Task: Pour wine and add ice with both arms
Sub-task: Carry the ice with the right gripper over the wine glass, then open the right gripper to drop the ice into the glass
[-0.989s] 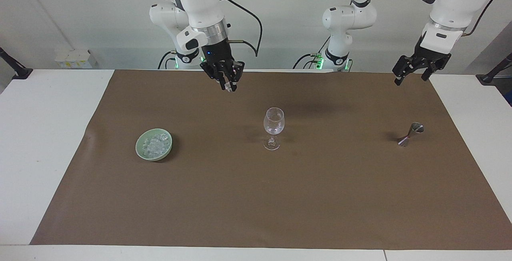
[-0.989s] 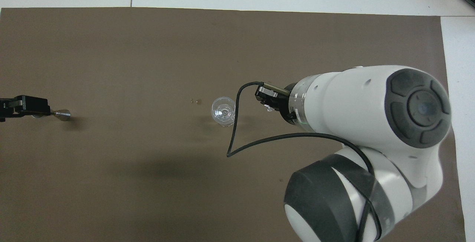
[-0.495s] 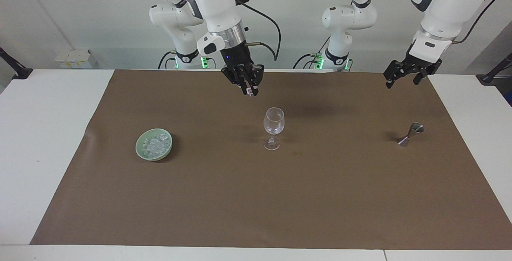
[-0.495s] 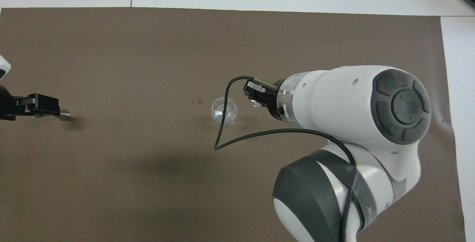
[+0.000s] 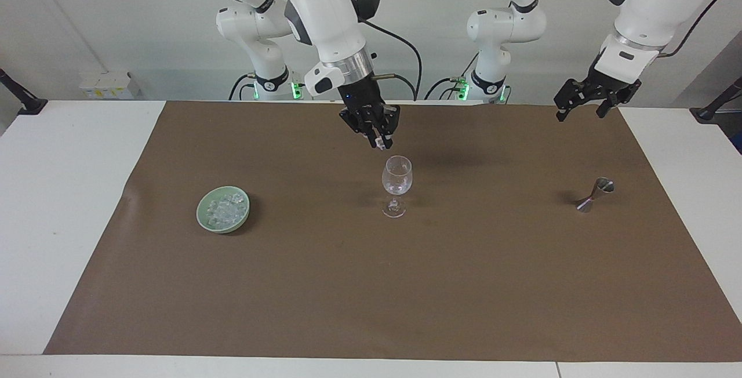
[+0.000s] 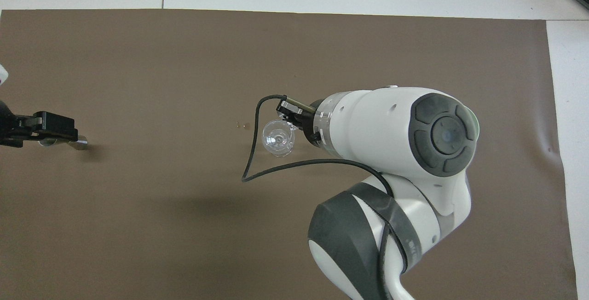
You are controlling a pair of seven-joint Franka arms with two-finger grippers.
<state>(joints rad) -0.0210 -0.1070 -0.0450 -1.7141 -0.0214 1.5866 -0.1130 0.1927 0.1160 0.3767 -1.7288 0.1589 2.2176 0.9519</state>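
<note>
The right gripper's fingers are still too high above the glass rim (image 6: 278,138), so the right gripper should keep holding the ice cube and lower about 6 cm first, then open to drop the cube into the glass.
A clear stemmed glass (image 5: 397,176) (image 6: 278,138) stands upright mid-mat. My right gripper (image 5: 380,142) (image 6: 291,123) hangs just above its rim, on the side nearer the bowl, shut on one small ice cube (image 5: 379,145). More ice (image 5: 222,209) is heaped in a pale green bowl (image 5: 203,219) toward the right arm's end. My left gripper (image 5: 579,111) (image 6: 50,127) is open and empty, up in the air over the mat's edge by a steel jigger (image 5: 595,193) (image 6: 82,142). No wine is in view.
A brown mat (image 5: 371,297) covers the white table (image 5: 64,204). In the overhead view the right arm (image 6: 395,152) hides the bowl. Two tiny specks (image 6: 243,125) lie on the mat beside the glass.
My right gripper carried the ice cube from nearer the bowl's end across and down to just above the glass. My left gripper drifted slightly toward the middle and rose a little.
</note>
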